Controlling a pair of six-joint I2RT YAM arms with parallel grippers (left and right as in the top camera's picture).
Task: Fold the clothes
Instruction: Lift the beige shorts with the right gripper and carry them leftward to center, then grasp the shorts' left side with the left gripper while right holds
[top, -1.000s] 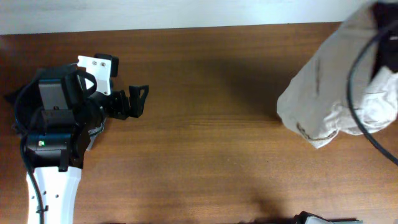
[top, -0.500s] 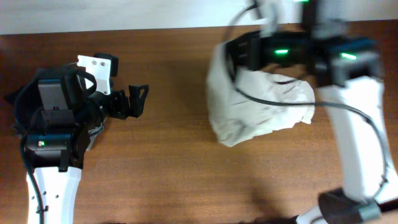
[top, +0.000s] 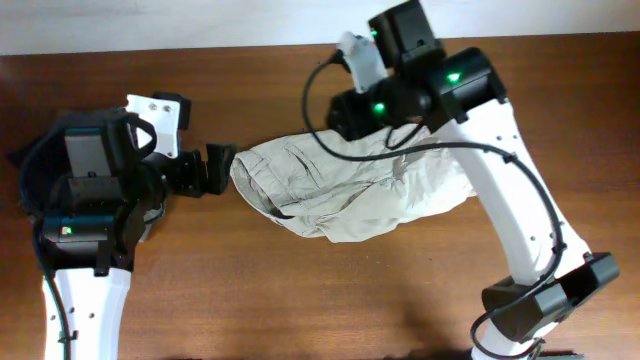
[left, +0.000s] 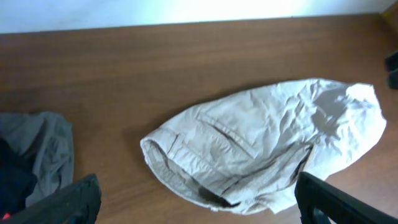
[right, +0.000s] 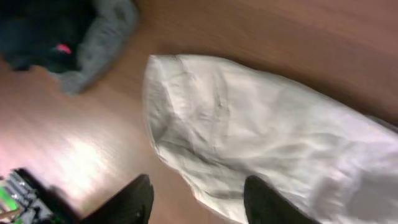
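Note:
My left gripper grabs the crumpled beige shorts by the waistband edge (top: 242, 173) (left: 152, 150) next, to spread them open and flat for folding.
A pair of light beige shorts (top: 350, 190) lies crumpled across the middle of the wooden table, waistband end to the left. The shorts (left: 261, 140) fill only part of the left wrist view, and in the right wrist view the shorts (right: 267, 137) lie below the fingers. My left gripper (top: 218, 168) is open well above the table, its tips clear of the shorts, with nothing between its fingers (left: 326, 199). My right gripper (right: 202, 202) hovers above the shorts' back edge, jaws apart, and its fingers (right: 134, 199) grip nothing that I can see.
A heap of dark and grey clothes (right: 68, 31) lies at the table's left end, beside the left arm; grey cloth (left: 43, 149) shows in the left wrist view. The right arm (top: 510, 180) arches over the shorts' right end. Bare wood (top: 300, 300) runs along the front.
The right arm swung in from the far right carrying the bunched shorts, then its jaws opened and the shorts now lie spread on the table. The left arm has not moved.

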